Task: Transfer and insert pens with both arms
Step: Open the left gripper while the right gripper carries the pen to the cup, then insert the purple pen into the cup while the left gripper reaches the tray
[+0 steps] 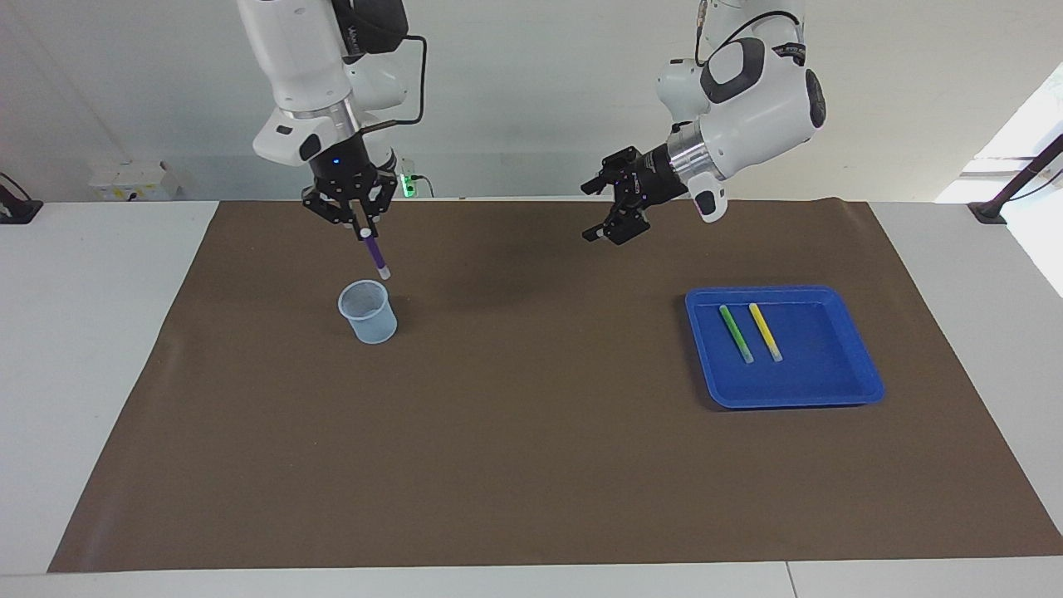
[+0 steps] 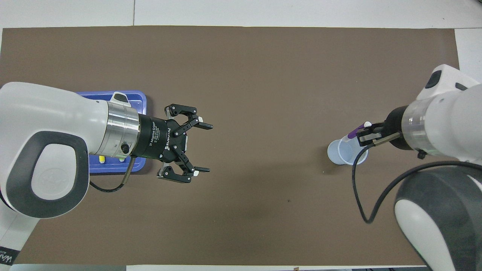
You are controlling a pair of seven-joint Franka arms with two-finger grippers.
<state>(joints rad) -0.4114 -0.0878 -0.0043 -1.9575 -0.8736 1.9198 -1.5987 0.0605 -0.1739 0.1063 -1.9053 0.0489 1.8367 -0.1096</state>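
Observation:
The pen's pale cap [image 2: 346, 138] hangs at the cup's rim [image 2: 354, 143]. My right gripper needs to lower the pen about 10 cm and move it about 5 cm across, toward the cup's opening, before it lets go.
My right gripper [image 1: 363, 234] [image 2: 364, 134] is shut on the purple pen [image 1: 374, 255] [image 2: 353, 132]. The pen hangs steeply tilted, pale cap down, just above the rim of a clear plastic cup [image 1: 367, 312] [image 2: 342, 153]. My left gripper [image 1: 591, 212] [image 2: 206, 148] is open and holds nothing; it is in the air over the brown mat beside the blue tray [image 1: 818, 370] [image 2: 98, 94]. The green pen [image 1: 736, 333] and the yellow pen [image 1: 765, 331] lie side by side in the tray. In the overhead view my left arm covers most of the tray.
A brown mat [image 1: 531, 432] [image 2: 256, 67] covers most of the white table. The cup stands toward the right arm's end and the tray toward the left arm's end. The right arm's black cable [image 2: 361, 195] loops below its wrist.

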